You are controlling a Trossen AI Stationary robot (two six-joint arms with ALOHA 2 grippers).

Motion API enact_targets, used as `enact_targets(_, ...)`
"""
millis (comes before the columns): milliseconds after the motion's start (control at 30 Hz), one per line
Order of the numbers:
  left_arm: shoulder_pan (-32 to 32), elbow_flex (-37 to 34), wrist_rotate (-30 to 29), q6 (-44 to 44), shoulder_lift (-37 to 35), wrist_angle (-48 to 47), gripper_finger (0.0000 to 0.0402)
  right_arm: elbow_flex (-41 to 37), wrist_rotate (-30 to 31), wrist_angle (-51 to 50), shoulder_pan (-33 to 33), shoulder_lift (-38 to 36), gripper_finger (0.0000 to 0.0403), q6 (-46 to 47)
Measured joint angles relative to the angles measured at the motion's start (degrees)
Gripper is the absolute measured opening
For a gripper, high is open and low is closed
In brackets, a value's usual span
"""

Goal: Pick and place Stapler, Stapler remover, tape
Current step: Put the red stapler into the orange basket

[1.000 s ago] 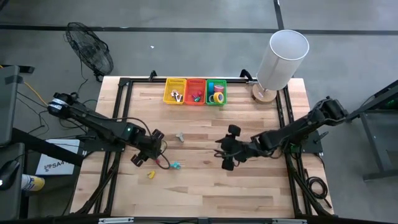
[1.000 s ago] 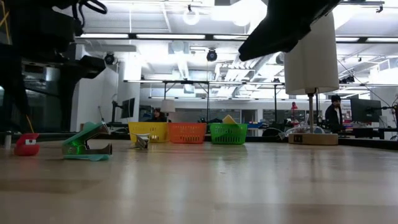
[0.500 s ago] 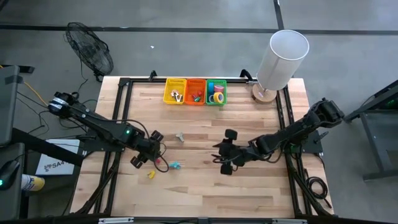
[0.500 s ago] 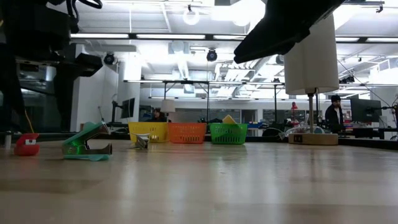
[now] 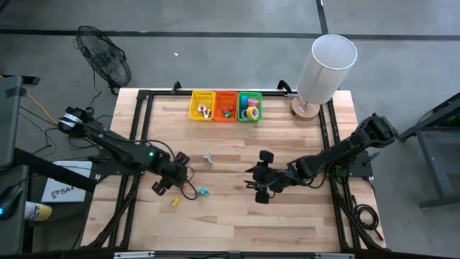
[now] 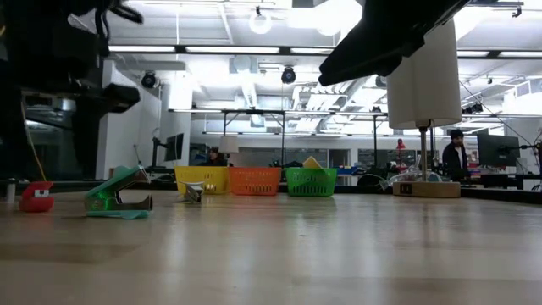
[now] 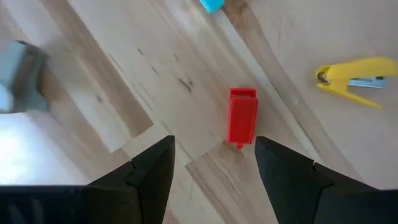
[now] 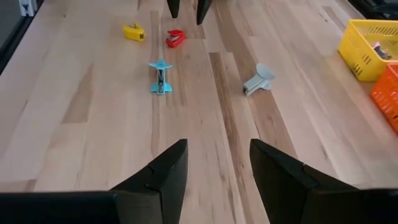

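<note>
My left gripper needs to go lower before it closes on the red stapler (image 7: 242,118). Its fingers are above the red stapler in the left wrist view, with wood between them, so they would miss if they closed now.
The small red stapler (image 7: 242,118) lies flat on the table, just beyond and between my left gripper's (image 7: 214,163) open fingers, untouched. Close by are a yellow stapler (image 7: 351,78), a teal staple remover (image 8: 160,76) and a grey staple remover (image 8: 259,79), each resting on the wood. In the high view my left gripper (image 5: 176,176) hovers left of centre. My right gripper (image 5: 254,178) is open near mid-table, facing these pieces. The tape rolls (image 5: 251,108) sit in the green basket.
Yellow (image 5: 203,106), orange (image 5: 226,106) and green (image 5: 249,115) baskets stand in a row at the table's far edge. A white cylindrical lamp (image 5: 325,68) is at the far right corner. Bare wood stretches along the near side. People show in the room behind.
My left gripper has sunk slightly over the red stapler. My right gripper has edged a little toward the table's left. The objects on the table have stayed put.
</note>
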Motion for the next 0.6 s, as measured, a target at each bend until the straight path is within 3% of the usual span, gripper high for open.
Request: enact_targets(600, 0.04, 0.0, 3.02, 1.53, 8.57, 3.68, 0.0218, 0.07, 0.16, 0.0, 0.74, 0.02, 0.0165, 0.17)
